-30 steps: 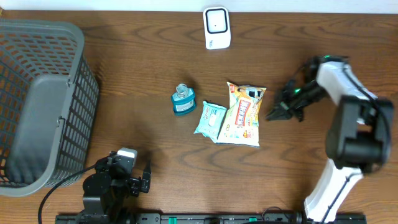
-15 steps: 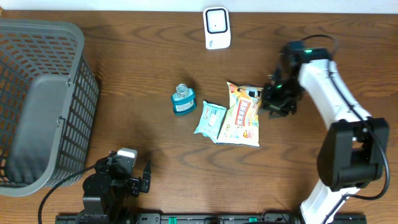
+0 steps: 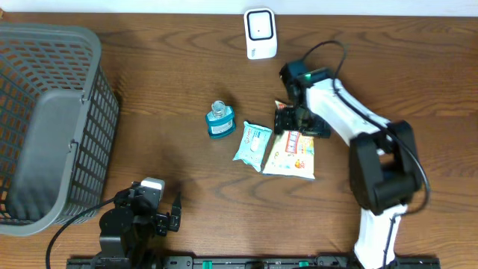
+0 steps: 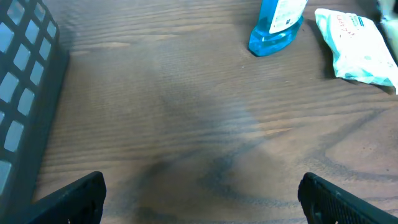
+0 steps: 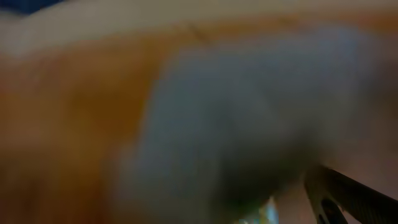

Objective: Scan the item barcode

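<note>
I will pinch the snack bag partway along its length with my right gripper next, so I can lift and turn it to scan the barcode.
Three items lie mid-table: a blue bottle (image 3: 219,121), upright, a teal wipes pack (image 3: 252,143) and an orange-and-white snack bag (image 3: 293,153). No barcode shows on any of them. A white scanner (image 3: 260,33) stands at the far edge. My right gripper (image 3: 300,121) is low over the snack bag's far end with its jaws spread, and I cannot tell whether it touches the bag. The right wrist view is a blur with one dark finger (image 5: 339,196) at the lower right. Near the front edge my left gripper (image 4: 199,199) stands open over bare wood, with the bottle (image 4: 277,25) and wipes pack (image 4: 357,46) ahead of it.
A large grey mesh basket (image 3: 93,112) fills the table's left side, and its wall (image 4: 25,93) shows at the left of the left wrist view. The right arm's cable loops above the snack bag.
The right arm has swung left from the table's right side to over the far end of the snack bag, and its jaws have spread apart. The left arm has not moved.
</note>
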Controlling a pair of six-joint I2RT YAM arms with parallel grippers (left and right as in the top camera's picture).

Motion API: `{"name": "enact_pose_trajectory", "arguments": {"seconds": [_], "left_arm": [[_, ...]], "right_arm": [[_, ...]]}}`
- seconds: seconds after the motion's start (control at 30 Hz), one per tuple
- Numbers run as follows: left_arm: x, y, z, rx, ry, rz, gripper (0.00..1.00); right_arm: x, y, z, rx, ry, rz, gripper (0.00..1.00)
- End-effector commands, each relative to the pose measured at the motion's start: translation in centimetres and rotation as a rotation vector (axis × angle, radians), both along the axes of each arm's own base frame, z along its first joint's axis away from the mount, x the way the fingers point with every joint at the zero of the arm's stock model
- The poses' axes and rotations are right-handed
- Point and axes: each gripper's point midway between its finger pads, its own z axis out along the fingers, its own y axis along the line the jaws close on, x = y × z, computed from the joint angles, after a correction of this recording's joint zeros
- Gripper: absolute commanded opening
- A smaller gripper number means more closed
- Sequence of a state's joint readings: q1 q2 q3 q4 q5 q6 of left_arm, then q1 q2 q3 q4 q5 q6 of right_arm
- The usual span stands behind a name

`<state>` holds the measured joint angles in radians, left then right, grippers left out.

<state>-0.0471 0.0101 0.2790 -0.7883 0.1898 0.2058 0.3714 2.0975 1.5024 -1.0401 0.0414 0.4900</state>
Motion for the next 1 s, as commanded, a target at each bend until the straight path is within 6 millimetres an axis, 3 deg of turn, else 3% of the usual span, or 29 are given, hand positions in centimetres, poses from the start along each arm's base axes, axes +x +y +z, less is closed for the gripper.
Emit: {"name": "enact_pose_trajectory", "arguments": {"seconds": [0.0,0.03,0.1,0.13,0.23,0.3,0.4,0.5,0.6,0.67,0.73,0.83,0.97], "left_arm": [[0.0,-0.3,0.2,-0.014,-0.005,-0.008,0.99],[0.0,-0.3,0.2,-0.014,-0.005,-0.008,0.99],[0.0,-0.3,0.2,-0.014,-0.005,-0.008,0.99],[0.0,-0.3,0.2,-0.015,-0.005,-0.007,0.99],[0.0,-0.3,0.2,-0.015,-0.005,-0.007,0.99],[0.0,-0.3,0.2,-0.014,-0.005,-0.008,0.99],[0.0,-0.3,0.2,-0.014,-0.005,-0.008,0.99],[0.0,-0.3,0.2,-0.014,-0.005,-0.008,0.99],[0.0,-0.3,0.2,-0.015,-0.005,-0.007,0.99],[0.0,-0.3,0.2,-0.015,-0.005,-0.007,0.99],[0.0,-0.3,0.2,-0.015,-0.005,-0.007,0.99],[0.0,-0.3,0.2,-0.014,-0.005,-0.008,0.99],[0.0,-0.3,0.2,-0.014,-0.005,-0.008,0.99]], "right_arm": [[-1.2,-0.6,-4.0,-0.066,0.088,-0.005,0.97],[-1.7,-0.7,-5.2,-0.079,0.119,-0.002,0.89],[-2.5,-1.0,-6.8,-0.098,0.166,-0.002,0.57],[-2.9,-1.2,-7.3,-0.109,0.186,-0.016,0.48],[-3.4,-1.4,-6.9,-0.102,0.212,-0.051,0.21],[-3.7,-0.5,-5.2,-0.031,0.247,-0.078,0.01],[-4.4,0.7,-1.9,0.085,0.32,-0.132,0.01],[-6.3,1.8,4.1,0.251,0.495,-0.254,0.01],[-7.5,2.4,8.5,0.409,0.647,-0.373,0.02],[-6.9,3.3,9.5,0.532,0.654,-0.387,0.09],[-5.9,4.8,11.0,0.685,0.677,-0.448,0.02],[-4.7,7.0,13.4,0.884,0.712,-0.515,0.02],[-2.4,7.8,16.2,1.024,0.842,-0.782,0.02]]}}
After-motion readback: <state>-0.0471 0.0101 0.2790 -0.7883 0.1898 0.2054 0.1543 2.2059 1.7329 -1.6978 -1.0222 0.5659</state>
